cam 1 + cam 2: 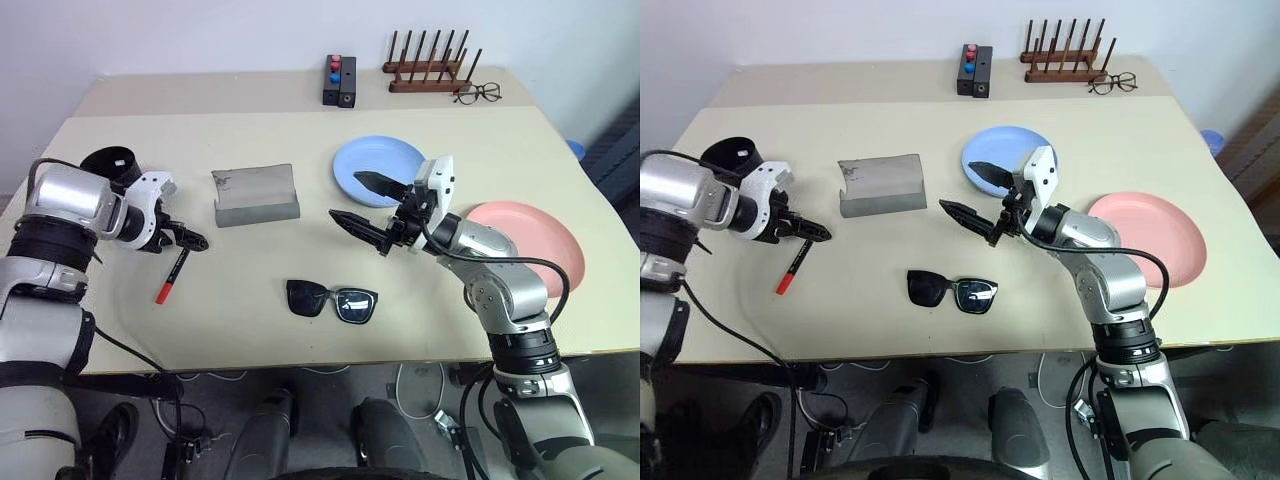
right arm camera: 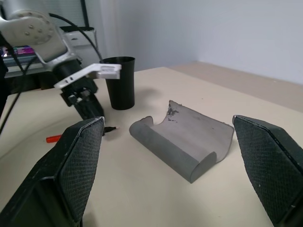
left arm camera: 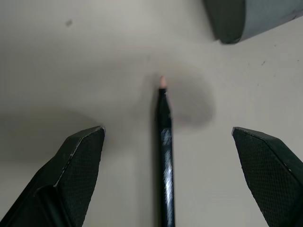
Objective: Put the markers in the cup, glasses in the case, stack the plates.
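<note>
I will next pick up the marker by its black body (image 1: pixel 178 265) with my left gripper, to put it away in the cup (image 1: pixel 112 163).
A black marker (image 1: pixel 172 277) with a red end lies on the table at the left. My left gripper (image 1: pixel 190 240) hangs open just over its black end; in the left wrist view the marker (image 3: pixel 164 142) runs between the two spread fingers, untouched. The black cup (image 1: pixel 112 163) stands behind my left wrist. The grey case (image 1: pixel 255 195) lies open mid-table. Black sunglasses (image 1: pixel 332 300) rest near the front edge. My right gripper (image 1: pixel 362 205) is open and empty, held above the table in front of the light blue plate (image 1: pixel 378 165). My right forearm partly covers the pink plate (image 1: pixel 540 245).
At the back stand a small black box (image 1: pixel 339 80) with red and blue buttons, a wooden peg rack (image 1: pixel 428 65), and thin-rimmed spectacles (image 1: pixel 478 94). The table's front edge runs just below the sunglasses.
</note>
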Available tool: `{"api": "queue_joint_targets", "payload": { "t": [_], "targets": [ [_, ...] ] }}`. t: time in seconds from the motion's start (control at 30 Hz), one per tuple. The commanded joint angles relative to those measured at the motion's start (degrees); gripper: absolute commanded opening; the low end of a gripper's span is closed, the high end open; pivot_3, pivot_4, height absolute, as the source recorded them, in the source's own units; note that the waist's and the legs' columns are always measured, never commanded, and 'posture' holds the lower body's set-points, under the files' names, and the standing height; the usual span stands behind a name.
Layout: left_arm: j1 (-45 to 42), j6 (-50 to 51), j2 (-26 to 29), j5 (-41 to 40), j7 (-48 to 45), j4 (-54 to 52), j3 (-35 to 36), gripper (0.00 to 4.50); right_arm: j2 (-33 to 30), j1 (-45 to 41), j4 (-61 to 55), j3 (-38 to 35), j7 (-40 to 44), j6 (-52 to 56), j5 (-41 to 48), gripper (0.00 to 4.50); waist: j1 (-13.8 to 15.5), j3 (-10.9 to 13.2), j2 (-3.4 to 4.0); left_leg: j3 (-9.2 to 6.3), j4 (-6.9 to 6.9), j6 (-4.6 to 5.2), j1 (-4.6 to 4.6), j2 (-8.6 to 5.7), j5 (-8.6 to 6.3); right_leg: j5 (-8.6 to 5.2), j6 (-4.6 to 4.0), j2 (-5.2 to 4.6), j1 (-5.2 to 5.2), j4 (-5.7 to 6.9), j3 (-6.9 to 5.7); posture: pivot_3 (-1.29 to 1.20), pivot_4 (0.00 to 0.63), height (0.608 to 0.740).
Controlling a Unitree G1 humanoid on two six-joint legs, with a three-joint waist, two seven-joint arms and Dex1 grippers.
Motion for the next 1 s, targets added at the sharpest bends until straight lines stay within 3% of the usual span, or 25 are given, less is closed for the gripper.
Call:
{"api": "queue_joint_targets", "payload": {
  "t": [0.03, 0.1, 0.17, 0.23, 0.43, 0.47, 0.8, 1.0],
  "targets": [
    [-0.2, -2.1, -1.0, 2.6, -2.2, 2.4, -0.7, 4.45, -0.6, -0.3, -2.3, -0.7, 0.5, -1.1, 0.1, 4.44, 0.1, 0.0, 0.0, -0.01, 0.0, 0.0, 0.01, 0.0, 0.0, 0.0, 0.0, 0.0, 0.01, 0.0, -0.01, 0.0, 0.15, 0.737],
    [0.1, -3.0, -1.5, 4.0, -3.3, 3.4, -1.1, 4.45, -0.9, -0.1, -2.0, -0.9, 0.7, -1.3, -0.1, 4.44, 0.1, 0.0, 0.03, -0.01, 0.01, 0.0, 0.03, 0.0, 0.0, 0.0, 0.0, 0.0, 0.03, 0.0, -0.01, 0.0, 0.15, 0.737],
    [0.6, -3.1, -1.2, 5.3, -5.0, 2.9, -2.2, 3.94, -1.0, 0.0, -1.8, -0.9, 0.8, -1.5, -0.3, 4.44, 0.1, 0.0, 0.04, -0.01, 0.02, 0.0, 0.1, 0.0, 0.0, 0.0, 0.0, -0.01, 0.04, 0.0, -0.02, 0.0, 0.15, 0.737],
    [1.4, -1.5, -1.0, 5.3, -6.9, 1.0, -2.8, 3.23, -0.9, -0.1, -1.4, -0.8, 0.9, -1.7, -0.4, 4.44, 0.0, 0.0, 0.04, -0.01, 0.02, 0.0, 0.09, 0.0, 0.0, 0.0, 0.0, 0.0, 0.06, 0.0, -0.02, 0.0, 0.15, 0.737],
    [2.6, 0.1, -1.4, 6.2, -7.0, -1.6, -1.3, 0.26, -0.4, -0.2, -1.3, -0.6, 0.9, -1.8, -0.8, 4.44, 0.0, 0.0, 0.04, 0.0, 0.01, 0.01, 0.06, -0.01, 0.0, 0.0, 0.01, -0.02, 0.06, 0.0, -0.01, 0.0, 0.15, 0.737],
    [2.7, 0.5, -1.3, 6.2, -7.2, -2.3, -1.2, 0.08, -0.4, -0.3, -1.3, -0.6, 0.9, -1.7, -0.8, 4.44, 0.0, 0.0, 0.04, 0.0, 0.01, 0.01, 0.06, -0.01, 0.0, 0.0, 0.0, -0.02, 0.06, 0.0, -0.01, 0.0, 0.15, 0.737],
    [3.4, 4.4, 2.9, 5.4, -7.2, -12.2, 1.1, 0.08, -0.3, -0.1, -1.2, -0.3, 0.9, -1.9, -1.3, 4.44, -0.1, 0.0, 0.0, -0.02, 0.01, 0.01, 0.02, 0.0, 0.0, 0.0, 0.0, 0.0, 0.03, 0.0, -0.01, 0.0, 0.15, 0.737],
    [3.8, 5.2, 4.9, 3.5, -4.8, -21.7, 6.5, 0.08, -0.4, -0.1, -0.5, -0.5, 1.2, -2.4, -1.6, 4.44, -0.1, 0.0, -0.02, -0.03, 0.01, 0.01, -0.03, 0.02, 0.0, 0.0, 0.0, 0.0, -0.01, 0.0, -0.01, 0.0, 0.15, 0.737]
  ]
}}
